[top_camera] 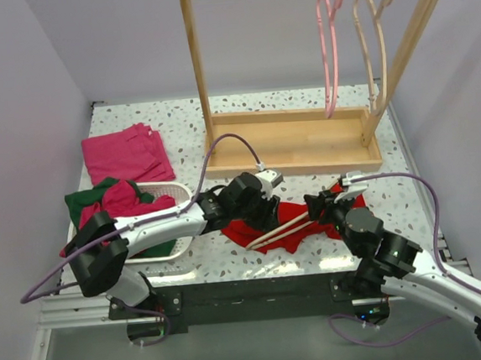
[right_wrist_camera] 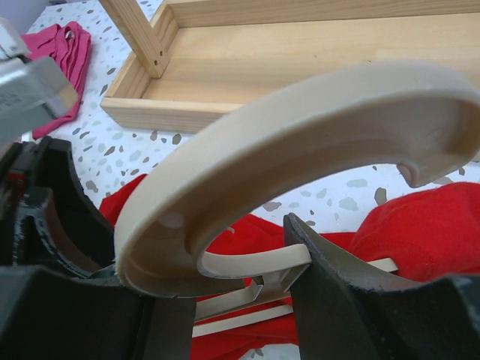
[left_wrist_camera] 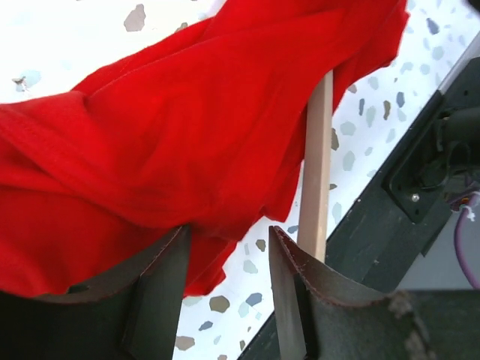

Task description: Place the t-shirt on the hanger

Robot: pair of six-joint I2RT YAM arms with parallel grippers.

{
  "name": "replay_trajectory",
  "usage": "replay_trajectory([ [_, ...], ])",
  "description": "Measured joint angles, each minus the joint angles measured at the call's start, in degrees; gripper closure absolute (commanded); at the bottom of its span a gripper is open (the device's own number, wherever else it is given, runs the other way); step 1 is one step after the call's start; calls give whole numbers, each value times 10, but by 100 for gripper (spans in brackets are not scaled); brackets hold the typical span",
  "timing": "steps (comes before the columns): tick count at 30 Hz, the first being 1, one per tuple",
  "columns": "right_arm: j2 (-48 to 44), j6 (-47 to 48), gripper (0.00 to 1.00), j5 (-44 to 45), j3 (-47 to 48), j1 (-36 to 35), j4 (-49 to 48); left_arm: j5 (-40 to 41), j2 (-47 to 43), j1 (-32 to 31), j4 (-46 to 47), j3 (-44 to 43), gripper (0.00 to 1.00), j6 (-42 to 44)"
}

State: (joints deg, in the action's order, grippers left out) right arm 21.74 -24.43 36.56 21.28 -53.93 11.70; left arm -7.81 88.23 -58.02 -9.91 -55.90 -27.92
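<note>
I should next grab the red t-shirt (top_camera: 246, 228) with my left gripper by its edge beside the hanger's bar and keep the bar outside. Then I can pull cloth over the hanger.
The red t-shirt (top_camera: 246, 228) lies crumpled on the table near the front edge, between my two grippers. The pale plastic hanger (top_camera: 280, 227) lies partly in it, its arms sticking out toward the lower left. My right gripper (top_camera: 318, 205) is shut on the hanger's neck just below the hook (right_wrist_camera: 300, 127); in the right wrist view (right_wrist_camera: 225, 262) the red t-shirt (right_wrist_camera: 420, 225) lies behind it. My left gripper (top_camera: 258, 212) is open over the shirt's edge. In the left wrist view (left_wrist_camera: 229, 247) the red cloth (left_wrist_camera: 187, 135) touches the left finger and the hanger's bar (left_wrist_camera: 319, 150) runs past the right finger.
A white basket (top_camera: 170, 190) with green and magenta garments stands at the left. A magenta garment (top_camera: 127, 154) lies at the back left. A wooden rack (top_camera: 292, 142) at the back holds a pink hanger (top_camera: 328, 54) and a pale hanger (top_camera: 372, 50). The black front rail (left_wrist_camera: 390, 202) is close.
</note>
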Motion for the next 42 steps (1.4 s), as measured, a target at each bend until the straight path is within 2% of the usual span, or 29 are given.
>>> replay_trajectory([
  [4,1,0,100,1,4,0,7,16,35,-10,1,-11,48,0],
  [7,4,0,100,4,6,0,8,38,43,-14,2,-11,58,0],
  [8,4,-1,100,5,6,0,9,44,43,-14,4,-11,68,0],
  [10,7,-2,100,12,8,0,10,55,43,-14,13,-11,82,-1],
  [11,9,-4,100,15,10,0,11,62,43,-14,17,-11,93,-1],
  [12,12,-5,100,18,11,0,12,68,43,-14,22,-11,99,0],
  [19,35,-24,100,63,37,-1,39,85,27,-14,31,-1,100,2],
  [30,57,-43,100,159,89,-1,83,50,-130,5,25,80,100,-1],
  [42,65,-46,100,225,119,-1,103,35,-245,5,-27,102,100,-25],
])
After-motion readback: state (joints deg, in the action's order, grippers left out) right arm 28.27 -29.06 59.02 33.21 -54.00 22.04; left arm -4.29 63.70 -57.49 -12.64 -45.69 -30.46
